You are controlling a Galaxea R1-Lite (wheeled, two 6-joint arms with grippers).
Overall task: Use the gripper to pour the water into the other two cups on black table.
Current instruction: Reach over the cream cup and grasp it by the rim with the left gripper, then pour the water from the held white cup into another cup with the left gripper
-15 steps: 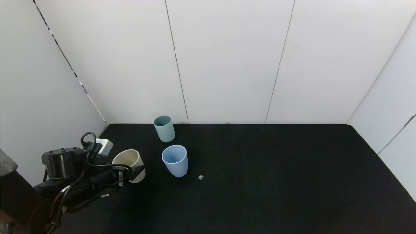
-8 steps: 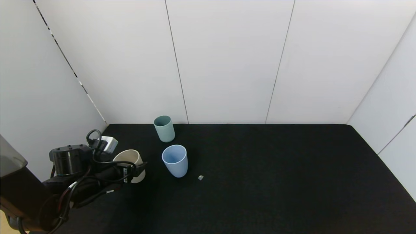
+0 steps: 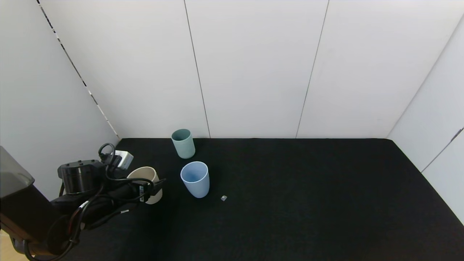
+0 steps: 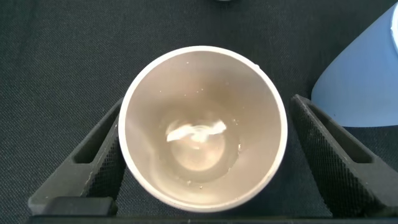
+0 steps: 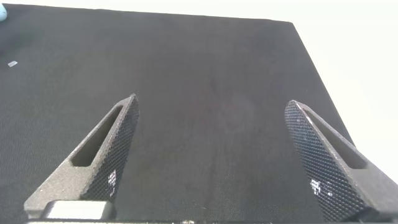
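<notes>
My left gripper will close now and hold the cream cup, with a fingertip on either side of it.
A cream-beige cup (image 3: 144, 176) stands on the black table (image 3: 290, 203) at the near left. It holds a little water (image 4: 196, 134) at its bottom. My left gripper (image 3: 152, 185) is open, with one finger on each side of this cup (image 4: 202, 186), close to its wall. The light blue cup (image 3: 195, 179) stands upright just right of it and shows at the edge of the left wrist view (image 4: 367, 81). The teal green cup (image 3: 183, 144) stands upright behind, near the wall. My right gripper (image 5: 211, 118) is open and empty over bare table, out of the head view.
A small clear bit (image 3: 223, 198) lies on the table right of the light blue cup; it also shows in the right wrist view (image 5: 12, 63). White wall panels close the table at the back and on both sides.
My left arm has moved forward and a little right, bringing its fingers further along both sides of the cream-beige cup. The cups have not moved.
</notes>
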